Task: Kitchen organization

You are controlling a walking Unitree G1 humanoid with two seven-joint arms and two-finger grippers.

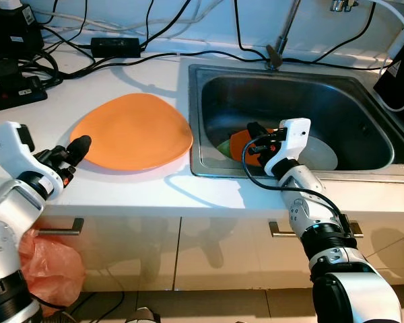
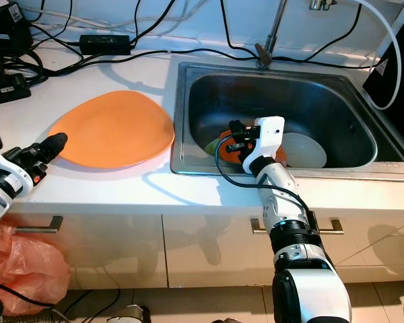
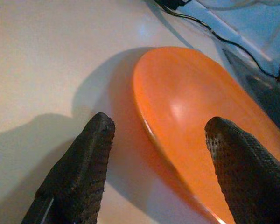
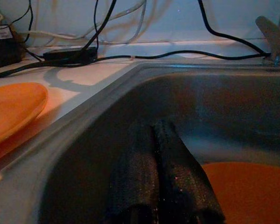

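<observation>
My left gripper grabs the plate (image 1: 132,130) by its thin rim (image 1: 85,149) next, since the orange plate's broad side spreads far wider than my open fingers.
A large orange plate (image 1: 132,130) lies flat on the white counter, left of the steel sink (image 1: 209,81). My left gripper (image 1: 76,149) sits at the plate's near-left edge, open, its fingertips (image 3: 91,154) straddling the rim (image 3: 144,121) without touching it. My right gripper (image 1: 254,129) reaches into the sink from the front rim, its fingers (image 4: 158,172) pressed together and holding nothing. Just below it in the basin lie an orange dish (image 4: 252,186), a green item (image 1: 223,147) and a white plate (image 1: 321,155).
Black cables (image 1: 155,40), a power brick (image 1: 114,46) and a dark device (image 1: 10,74) crowd the counter's back left. The faucet stem (image 1: 283,33) rises behind the sink. An orange plastic bag (image 1: 50,266) hangs below the counter by cabinet handles (image 1: 59,231).
</observation>
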